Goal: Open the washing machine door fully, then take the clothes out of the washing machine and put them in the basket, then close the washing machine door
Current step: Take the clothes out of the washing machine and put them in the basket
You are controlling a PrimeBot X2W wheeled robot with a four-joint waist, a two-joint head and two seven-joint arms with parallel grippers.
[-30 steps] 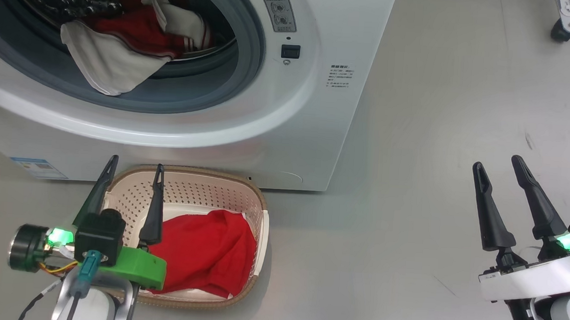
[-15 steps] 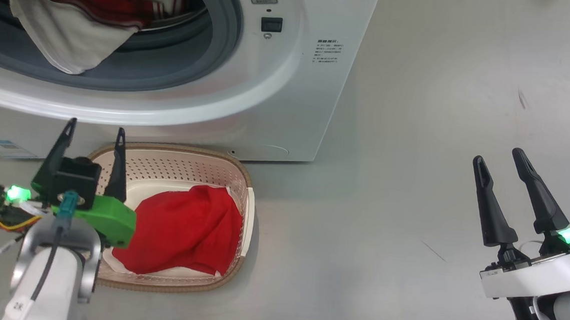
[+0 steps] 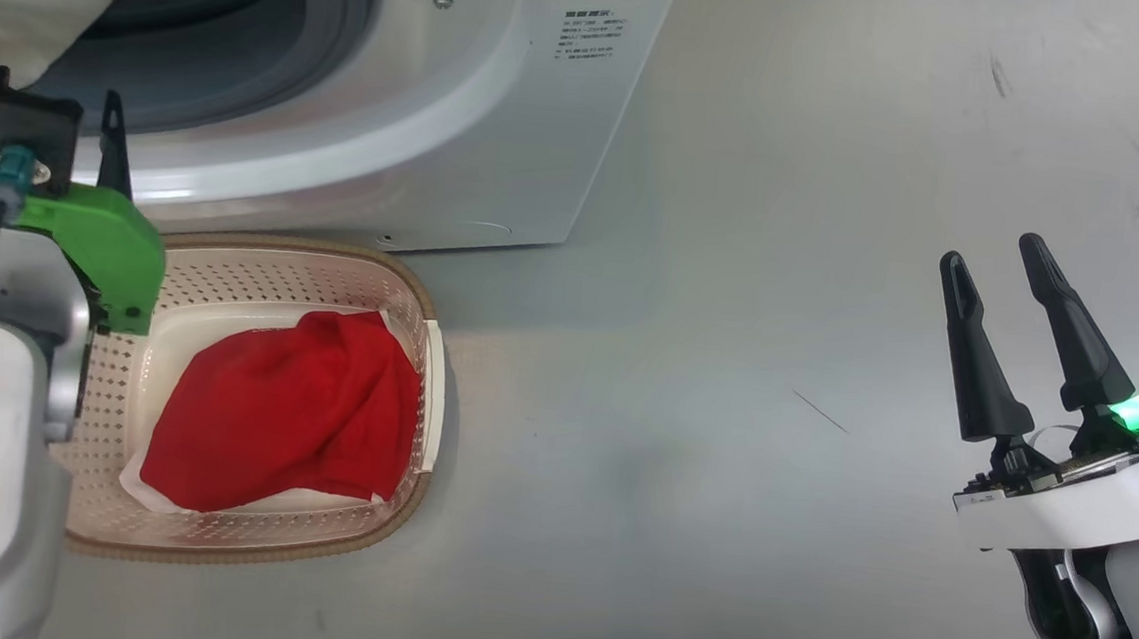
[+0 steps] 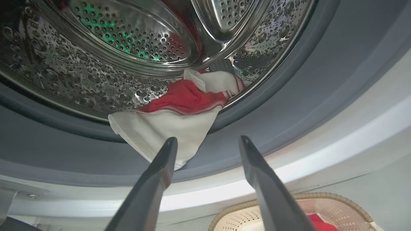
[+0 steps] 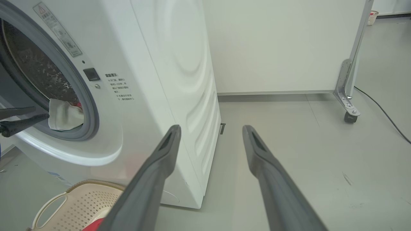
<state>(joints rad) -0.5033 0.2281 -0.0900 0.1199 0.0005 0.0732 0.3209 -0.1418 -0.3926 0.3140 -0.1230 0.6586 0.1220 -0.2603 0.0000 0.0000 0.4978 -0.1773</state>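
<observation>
My left gripper grabs the red clothes by their white end (image 3: 19, 16) (image 4: 173, 136) next. That end hangs loose over the grey seal while the red part lies slumped behind.
The washing machine (image 3: 504, 104) stands with its porthole uncovered; its door is out of view. A red-and-white garment lies at the drum's mouth: its white part (image 4: 160, 131) hangs over the grey seal, with its red part (image 4: 186, 98) behind. On the floor in front, the basket (image 3: 334, 248) holds a red garment (image 3: 292, 410) on white cloth. My left gripper (image 4: 208, 138) is open and empty, just below the hanging white part of the red-and-white garment and raised in front of the porthole's lower rim (image 3: 54, 88). My right gripper (image 3: 991, 249) is open and empty over bare floor, far to the right.
Grey floor spreads to the right of the machine. A white partition on a metal leg with a caster (image 5: 348, 112) stands behind, and a black cable (image 5: 382, 112) runs along the floor there. The basket sits close against the machine's base.
The head camera has swung, sliding the scene up and left. My left gripper has moved from over the basket to the porthole's lower rim. The right gripper has barely moved.
</observation>
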